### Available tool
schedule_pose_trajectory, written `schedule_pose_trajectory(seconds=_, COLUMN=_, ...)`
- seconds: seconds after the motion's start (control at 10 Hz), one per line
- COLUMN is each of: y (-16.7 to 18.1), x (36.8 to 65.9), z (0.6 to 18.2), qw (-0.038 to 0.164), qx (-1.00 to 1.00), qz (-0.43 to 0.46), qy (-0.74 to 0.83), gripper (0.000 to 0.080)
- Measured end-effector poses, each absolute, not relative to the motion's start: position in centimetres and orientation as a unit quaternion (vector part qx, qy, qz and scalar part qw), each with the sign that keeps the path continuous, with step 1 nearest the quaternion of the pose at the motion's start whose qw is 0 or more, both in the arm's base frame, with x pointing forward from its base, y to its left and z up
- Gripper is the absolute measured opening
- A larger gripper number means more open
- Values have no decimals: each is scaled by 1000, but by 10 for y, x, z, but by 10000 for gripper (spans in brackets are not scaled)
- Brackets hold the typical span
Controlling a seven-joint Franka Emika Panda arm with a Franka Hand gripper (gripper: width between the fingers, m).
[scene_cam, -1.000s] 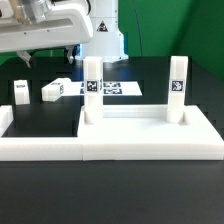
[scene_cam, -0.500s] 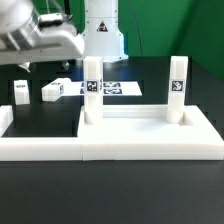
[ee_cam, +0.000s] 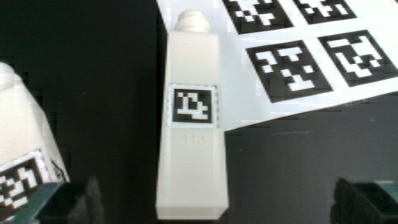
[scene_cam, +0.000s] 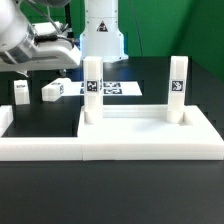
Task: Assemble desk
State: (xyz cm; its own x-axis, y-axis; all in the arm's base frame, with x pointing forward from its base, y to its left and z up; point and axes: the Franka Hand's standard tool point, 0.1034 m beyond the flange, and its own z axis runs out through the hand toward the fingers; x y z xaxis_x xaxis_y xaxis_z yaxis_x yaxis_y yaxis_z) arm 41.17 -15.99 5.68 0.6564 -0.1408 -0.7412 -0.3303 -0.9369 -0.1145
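The robot's fingers are above the loose leg and don't reach its sides yet, so they would miss if they closed now. The gripper should move down to the leg first and then close on it.
The white desk top (scene_cam: 150,138) lies at the front, rim up, with two white tagged legs standing upright at its back corners (scene_cam: 91,90) (scene_cam: 177,88). Two more legs lie loose on the black table toward the exterior view's left, one (scene_cam: 54,90) nearer the middle and one (scene_cam: 21,92) farther out. My gripper (scene_cam: 42,72) hangs open just above the nearer loose leg. In the wrist view that leg (ee_cam: 192,120) lies lengthwise between my spread dark fingers (ee_cam: 365,200), untouched by either. The other loose leg (ee_cam: 18,130) shows at the picture's edge.
The marker board (scene_cam: 115,90) lies flat behind the desk top and shows beside the loose leg in the wrist view (ee_cam: 320,50). A long low white border rail (scene_cam: 40,148) runs along the front toward the exterior view's left, next to the desk top.
The arm has moved toward the exterior view's left and come down, so the gripper now hangs over the loose legs. The desk top and all legs have not moved.
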Motion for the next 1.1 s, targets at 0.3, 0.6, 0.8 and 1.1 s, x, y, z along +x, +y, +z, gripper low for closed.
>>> schedule_pose_trajectory(seconds=0.3, y=-155, x=388, z=22, qw=103, qx=-880, qz=436, qy=161, gripper=649)
schedule_pose_trajectory(seconds=0.6, y=-149, x=387, z=19, qw=97, qx=-878, qz=441, qy=161, gripper=649)
schedule_pose_trajectory(seconds=0.8, y=-149, x=387, z=19, qw=97, qx=-878, qz=441, qy=161, gripper=649)
schedule_pose_trajectory(seconds=1.1, y=-147, x=385, z=16, qw=96, qx=-878, qz=441, qy=159, gripper=649)
